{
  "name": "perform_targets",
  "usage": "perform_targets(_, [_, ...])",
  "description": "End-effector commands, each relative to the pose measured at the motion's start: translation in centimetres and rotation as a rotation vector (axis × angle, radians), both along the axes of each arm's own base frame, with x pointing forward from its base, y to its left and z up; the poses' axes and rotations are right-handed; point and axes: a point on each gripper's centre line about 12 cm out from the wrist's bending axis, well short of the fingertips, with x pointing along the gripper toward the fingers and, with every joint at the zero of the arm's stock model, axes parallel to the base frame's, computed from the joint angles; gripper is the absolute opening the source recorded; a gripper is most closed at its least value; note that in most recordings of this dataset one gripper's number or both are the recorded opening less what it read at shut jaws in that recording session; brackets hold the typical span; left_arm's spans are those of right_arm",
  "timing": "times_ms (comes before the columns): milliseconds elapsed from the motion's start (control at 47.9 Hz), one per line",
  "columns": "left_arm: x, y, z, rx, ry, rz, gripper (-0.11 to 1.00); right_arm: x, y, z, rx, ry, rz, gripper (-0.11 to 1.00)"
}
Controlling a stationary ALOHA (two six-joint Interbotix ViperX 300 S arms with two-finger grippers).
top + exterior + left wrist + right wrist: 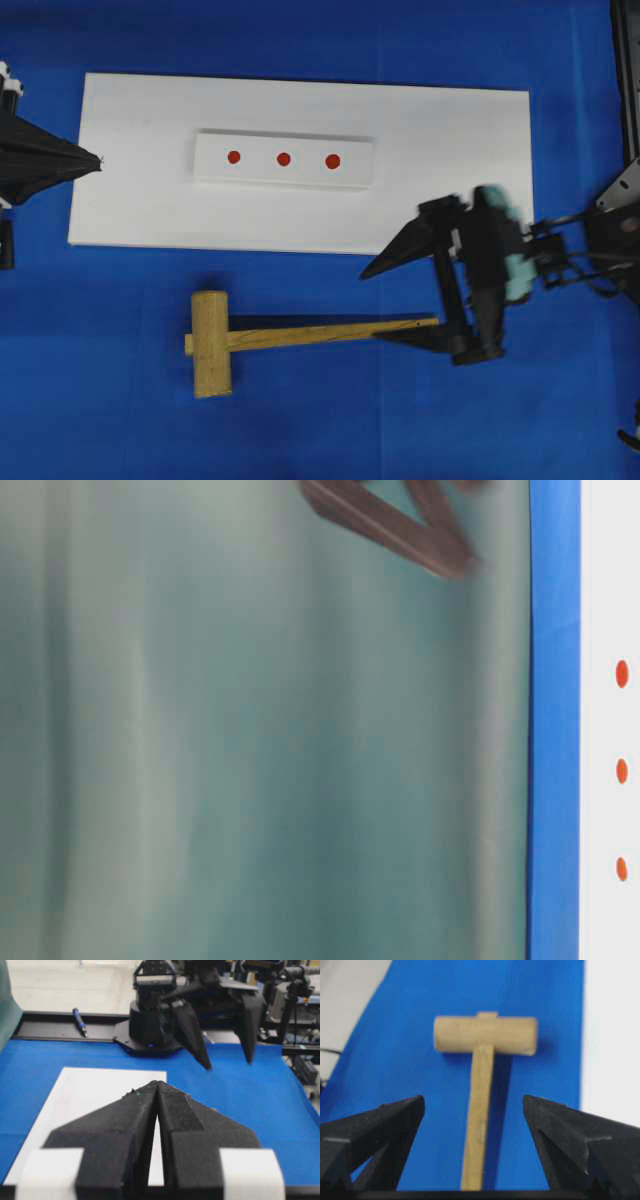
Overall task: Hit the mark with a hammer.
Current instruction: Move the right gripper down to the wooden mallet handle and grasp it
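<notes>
The robot's right gripper will next grip the hammer by the hammer's narrow handle (392,328) (478,1119) to hit the mark, since the hammer's thick head is wider than the gripper's open fingers.
The hammer (211,343) is a light wooden mallet lying on the blue cloth, head to the left and handle running right. My right gripper (372,305) is open over the handle's right end. In the right wrist view the handle (479,1125) runs between the spread fingers (395,1125) and touches neither, and the gripper (473,1099) holds nothing. Three red marks (283,159) sit in a row on a white block on the white board (450,170). My left gripper (98,158) is shut and empty at the board's left edge, tips together (157,1082).
The table-level view is mostly filled by a blurred grey-green surface, with the red marks (621,771) at its right edge. A blue pen (79,1021) lies on the black frame behind the cloth. The right arm's base (150,1025) stands beyond the far end.
</notes>
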Motion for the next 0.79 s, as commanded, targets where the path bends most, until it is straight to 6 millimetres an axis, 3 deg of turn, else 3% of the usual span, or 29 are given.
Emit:
perform_targets(0, [0.2,0.0,0.3,-0.003,-0.006,-0.001,0.0,1.9,0.8,0.3,0.028,-0.027,-0.005,0.89])
perform_targets(355, [0.2,0.0,0.0,-0.001,0.002,-0.001,0.0,7.0,2.2,-6.0,0.073,0.032,-0.075,0.89])
perform_targets(543, [0.1,0.0,-0.2,-0.003,0.005,-0.001,0.0,8.5,3.2,-9.4,0.062,0.094,-0.073,0.89])
perform_targets(772, [0.1,0.0,-0.2,-0.003,0.005,0.0,0.0,9.2,3.5,-11.4,0.058,0.128,-0.083,0.89])
